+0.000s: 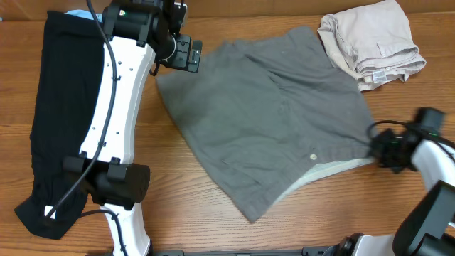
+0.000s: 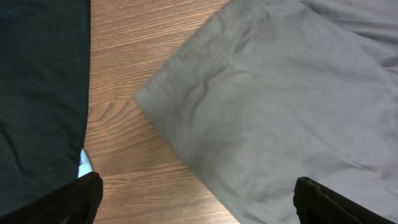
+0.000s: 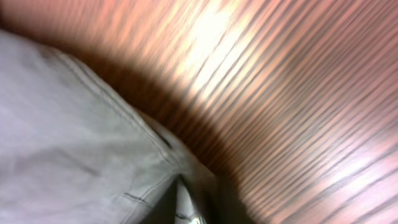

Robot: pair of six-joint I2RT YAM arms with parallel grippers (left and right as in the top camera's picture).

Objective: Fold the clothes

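My left gripper is going to straighten the mid-grey shorts, and for that it will take hold of the far leg corner next.
The mid-grey shorts lie spread flat in the middle of the table, with the pale button and whitish waistband lining toward the front right. My left gripper hovers open and empty above the shorts' far left leg corner, its fingers set wide apart. My right gripper is at the right end of the waistband. In the blurred right wrist view the waistband fabric bunches into the jaws. The long black garment lies along the left edge and also shows in the left wrist view.
A folded beige garment sits at the back right, just beyond the shorts. A bit of light blue peeks out beside the black garment. My left arm's white links stretch over the table between the black garment and the shorts.
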